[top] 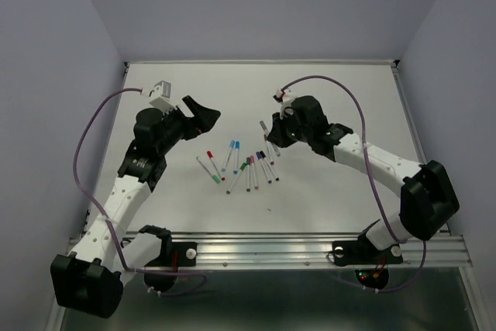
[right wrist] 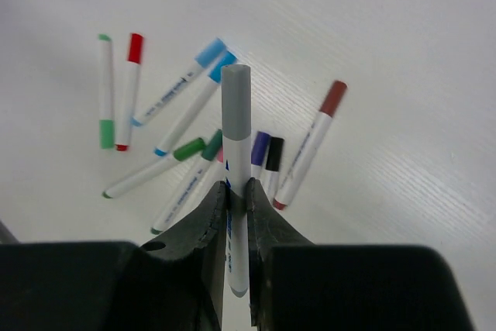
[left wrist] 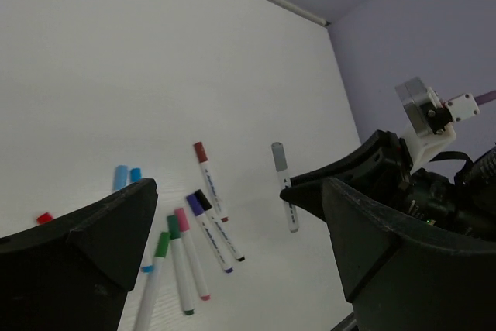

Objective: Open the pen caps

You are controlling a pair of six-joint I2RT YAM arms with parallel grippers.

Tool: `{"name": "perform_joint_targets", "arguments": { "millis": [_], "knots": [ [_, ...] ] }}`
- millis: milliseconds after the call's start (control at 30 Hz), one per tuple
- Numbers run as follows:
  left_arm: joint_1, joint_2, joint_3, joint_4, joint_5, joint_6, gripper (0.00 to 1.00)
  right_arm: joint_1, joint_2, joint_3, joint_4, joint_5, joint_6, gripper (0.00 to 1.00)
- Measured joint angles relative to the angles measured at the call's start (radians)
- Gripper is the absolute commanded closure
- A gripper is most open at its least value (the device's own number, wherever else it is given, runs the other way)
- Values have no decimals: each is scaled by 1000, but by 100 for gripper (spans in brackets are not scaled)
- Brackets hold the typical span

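Note:
I need to grab the pen by its grey cap with my left gripper next and leave its white body to my right gripper, so the pen can be opened.
My right gripper is shut on the white barrel of a pen, held off the table with its grey cap on and pointing away from the jaws. The same pen shows in the left wrist view, and its grey cap in the top view. Several capped pens lie loose mid-table, their pen caps red, blue, green, purple, black and brown-red. My left gripper hovers left of them, open and holding nothing.
A metal rail runs along the table's near edge, and lilac walls close in the back and sides. The right arm's camera mount shows at the right of the left wrist view. Purple cables loop off both arms.

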Motion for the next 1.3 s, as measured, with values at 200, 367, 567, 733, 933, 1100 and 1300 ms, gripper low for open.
{"name": "perform_joint_targets", "arguments": {
  "millis": [200, 367, 567, 733, 933, 1100, 1300],
  "knots": [
    [-114, -8, -14, 152, 82, -30, 4, 0, -91, -27, 96, -171, 18, 99],
    [-200, 43, -16, 219, 89, -57, 11, -1, -92, -34, 140, -279, 48, 99],
    [-264, 122, -15, 227, 73, -69, 14, -1, -92, -34, 174, -336, 80, 99],
    [-284, 151, -5, 234, 58, -75, 25, -1, -93, -34, 202, -372, 98, 99],
    [-303, 183, 23, 254, 45, -79, 26, 0, -95, -34, 225, -418, 115, 99],
    [-309, 192, 25, 260, 33, -80, 29, 0, -110, -34, 228, -429, 116, 99],
    [-309, 192, 26, 263, 24, -83, 39, 0, -134, -34, 246, -435, 120, 99]
  ]
}}
